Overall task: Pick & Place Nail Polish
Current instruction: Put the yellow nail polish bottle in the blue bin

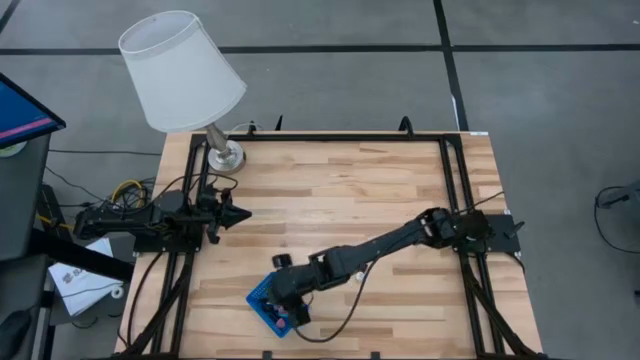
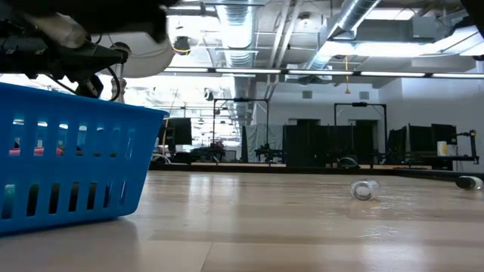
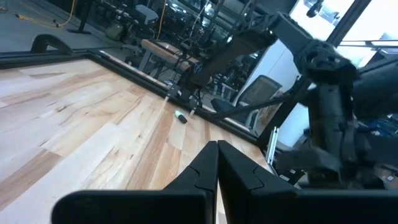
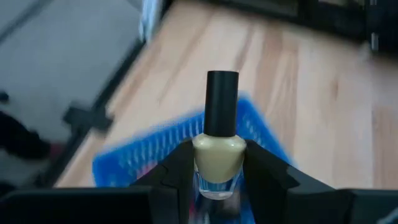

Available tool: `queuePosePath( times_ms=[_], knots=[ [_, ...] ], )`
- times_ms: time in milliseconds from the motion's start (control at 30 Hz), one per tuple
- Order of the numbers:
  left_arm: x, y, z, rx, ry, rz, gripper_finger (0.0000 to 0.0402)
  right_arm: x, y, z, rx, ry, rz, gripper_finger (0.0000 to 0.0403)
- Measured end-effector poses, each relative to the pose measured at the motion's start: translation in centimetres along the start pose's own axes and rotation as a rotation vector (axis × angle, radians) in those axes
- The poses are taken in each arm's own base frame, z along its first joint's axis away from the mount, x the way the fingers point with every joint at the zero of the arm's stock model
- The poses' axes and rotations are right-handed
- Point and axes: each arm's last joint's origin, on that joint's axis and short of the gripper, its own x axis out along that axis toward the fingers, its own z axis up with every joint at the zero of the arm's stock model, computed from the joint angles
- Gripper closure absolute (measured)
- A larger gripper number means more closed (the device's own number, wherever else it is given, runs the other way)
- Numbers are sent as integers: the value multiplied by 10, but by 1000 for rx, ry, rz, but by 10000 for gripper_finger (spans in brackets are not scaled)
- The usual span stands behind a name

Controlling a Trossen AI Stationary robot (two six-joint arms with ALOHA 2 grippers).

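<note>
The yellow bottle [image 4: 219, 155] stays in my closed right gripper for now. The bottle hangs high above the slotted tray [image 4: 149, 152], so it is too soon to open, and I should lower the gripper about 6 cm first.
My right gripper [image 4: 219, 163] is shut on a pale yellow nail polish bottle [image 4: 219, 155] with a black cap [image 4: 222, 102], over the blue slotted tray [image 1: 262, 300] near the table's front edge. The tray also shows in the low view [image 2: 76, 174], with reddish things behind its slots, and my right gripper [image 2: 79, 57] shows above it. Two more small bottles lie on their sides on the table, one [image 2: 364, 190] clear and one [image 2: 469, 182] at the picture's edge. My left gripper [image 3: 217, 163] is shut and empty, at the table's left side [image 1: 238, 213]. My right gripper pinches the yellow bottle's glass body [image 4: 205, 163] between its two fingers, one on each side. The black cap sticks out beyond the fingertips, in line with the fingers. The bottle is lifted clear above the blue tray.
A lamp with a white shade [image 1: 182, 70] stands on its metal foot [image 1: 225, 155] at the table's far left corner. A small bottle [image 3: 180, 117] lies on the wood in front of my left gripper. A black frame rail [image 1: 330, 137] runs along the far edge.
</note>
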Motion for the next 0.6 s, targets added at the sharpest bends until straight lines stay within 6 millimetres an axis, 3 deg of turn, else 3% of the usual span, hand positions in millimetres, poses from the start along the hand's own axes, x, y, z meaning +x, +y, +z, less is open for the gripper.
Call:
queuePosePath(
  times_ms=[167, 367, 600],
  knots=[
    [0, 0, 0, 0, 0, 0, 401, 18, 9, 1, -60, -27, 55, 300],
    [0, 0, 0, 0, 0, 0, 401, 34, 25, -12, -104, 40, 124, 300],
    [0, 0, 0, 0, 0, 0, 401, 35, 30, -25, -168, 152, 164, 300]
  ],
)
